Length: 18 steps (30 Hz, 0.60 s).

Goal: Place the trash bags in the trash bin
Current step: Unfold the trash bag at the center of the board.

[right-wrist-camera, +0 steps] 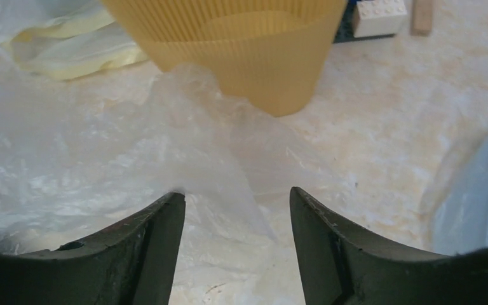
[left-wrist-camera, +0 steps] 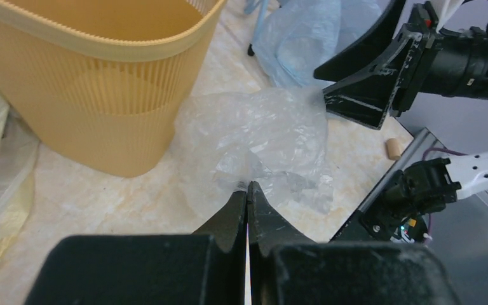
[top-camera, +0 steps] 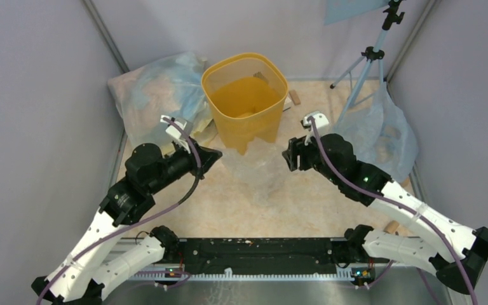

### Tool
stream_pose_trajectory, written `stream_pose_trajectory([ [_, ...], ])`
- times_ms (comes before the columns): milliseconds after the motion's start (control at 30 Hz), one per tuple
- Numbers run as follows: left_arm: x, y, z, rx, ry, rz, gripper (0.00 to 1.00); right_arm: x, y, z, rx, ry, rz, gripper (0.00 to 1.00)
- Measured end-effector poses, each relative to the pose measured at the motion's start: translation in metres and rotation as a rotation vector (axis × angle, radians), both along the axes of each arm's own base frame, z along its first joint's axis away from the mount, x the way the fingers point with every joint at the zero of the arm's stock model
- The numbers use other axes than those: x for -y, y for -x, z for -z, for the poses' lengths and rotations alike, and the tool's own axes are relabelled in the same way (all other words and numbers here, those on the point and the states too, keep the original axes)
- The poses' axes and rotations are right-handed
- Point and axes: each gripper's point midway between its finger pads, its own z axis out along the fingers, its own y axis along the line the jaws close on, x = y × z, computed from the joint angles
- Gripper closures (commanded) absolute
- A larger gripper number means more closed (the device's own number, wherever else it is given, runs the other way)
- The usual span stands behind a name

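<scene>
My right gripper grabs the trash bag by its loose edge (top-camera: 279, 164) (right-wrist-camera: 244, 190) next, which leaves my left gripper free to release the trash bag's fold.
The yellow trash bin (top-camera: 244, 95) stands upright at the back centre of the table, also seen in the left wrist view (left-wrist-camera: 95, 82) and the right wrist view (right-wrist-camera: 241, 51). A clear, wrinkly trash bag (top-camera: 257, 171) hangs in the air from my left gripper, just in front of it. My left gripper (top-camera: 213, 155) is shut, its tips (left-wrist-camera: 248, 185) pinching a gathered fold of the bag (left-wrist-camera: 260, 133). My right gripper (top-camera: 287, 155) faces it from the other side. Its jaws (right-wrist-camera: 235, 194) stand open well above the table, with nothing gripped.
Big bluish plastic sacks lie at the back left (top-camera: 152, 82) and at the right (top-camera: 381, 130). A tripod (top-camera: 368, 63) stands at the back right. A white-and-blue block (right-wrist-camera: 378, 16) and a wooden piece (top-camera: 294, 97) sit to the right of the bin. Grey walls enclose the table.
</scene>
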Motion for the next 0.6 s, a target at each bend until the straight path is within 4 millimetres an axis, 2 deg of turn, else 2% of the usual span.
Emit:
stream_pose_trajectory([
  [200,0.017,-0.004,0.003,-0.012,-0.001,0.067,1.0,-0.041,0.018,-0.009,0.065,0.054,-0.258,0.27],
  [400,0.019,-0.005,0.003,-0.01,-0.009,0.076,1.0,-0.079,0.047,-0.015,0.184,0.166,-0.5,0.2],
  [533,0.019,-0.005,-0.009,0.019,-0.001,0.076,1.0,-0.089,0.043,-0.01,0.221,0.25,-0.543,0.2],
  [600,0.018,-0.005,-0.016,0.037,0.003,0.077,1.0,-0.093,0.035,-0.007,0.23,0.294,-0.538,0.26],
])
